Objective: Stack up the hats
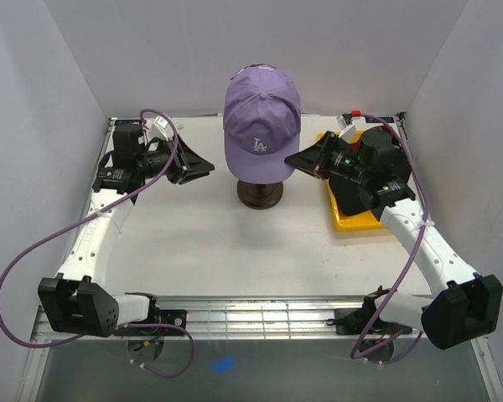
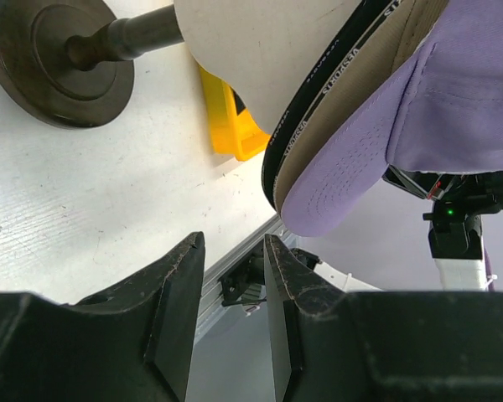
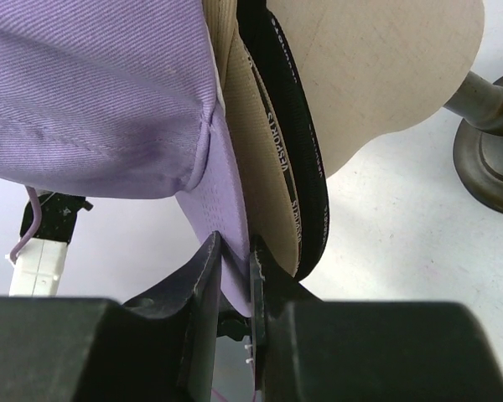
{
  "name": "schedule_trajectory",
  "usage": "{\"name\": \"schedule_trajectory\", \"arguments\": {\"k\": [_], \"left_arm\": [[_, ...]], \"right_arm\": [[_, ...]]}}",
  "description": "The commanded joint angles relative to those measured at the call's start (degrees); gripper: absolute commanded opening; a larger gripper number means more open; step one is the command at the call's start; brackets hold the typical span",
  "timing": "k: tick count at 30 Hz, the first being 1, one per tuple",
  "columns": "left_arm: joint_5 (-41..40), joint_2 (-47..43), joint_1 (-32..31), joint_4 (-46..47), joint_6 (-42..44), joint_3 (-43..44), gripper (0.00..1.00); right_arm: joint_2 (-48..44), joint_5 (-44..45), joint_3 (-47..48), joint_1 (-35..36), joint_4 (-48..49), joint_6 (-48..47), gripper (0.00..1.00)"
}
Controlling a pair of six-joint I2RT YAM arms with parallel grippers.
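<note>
The lavender hat is nested over the tan hat, their edges aligned, and would stay stacked, so my right gripper should open now.
A lavender "LA" hat (image 1: 261,117) sits on top of the mannequin head at the table's middle. In the wrist views a tan hat (image 3: 264,167) and a black hat (image 3: 298,167) are nested under it on the beige head (image 3: 377,75). My right gripper (image 3: 233,247) is shut on the lavender brim (image 3: 222,213), at the hat's right side (image 1: 295,161). My left gripper (image 2: 233,239) stands open just left of the stack (image 1: 203,166), nothing between its fingers, a little off the lavender brim (image 2: 335,180).
The head stands on a dark round base (image 1: 261,194) with a thin post. A yellow tray (image 1: 352,221) lies at the right under my right arm, something dark on it. White walls close in the left, back and right sides.
</note>
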Motion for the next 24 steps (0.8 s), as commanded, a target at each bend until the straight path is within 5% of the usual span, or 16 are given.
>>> {"name": "schedule_trajectory", "arguments": {"k": [1, 15, 24], "left_arm": [[-1.2, -1.0, 0.0, -0.5, 1.2, 2.2, 0.46], [-8.0, -4.2, 0.0, -0.4, -0.8, 2.4, 0.46], [-8.7, -4.9, 0.0, 1.2, -1.8, 2.0, 0.46]], "right_arm": [[1.7, 7.6, -0.1, -1.4, -10.2, -3.8, 0.08], [3.1, 9.8, 5.1, -1.4, -16.5, -7.0, 0.54], [0.8, 12.0, 8.7, -1.4, -20.4, -8.9, 0.64]]}}
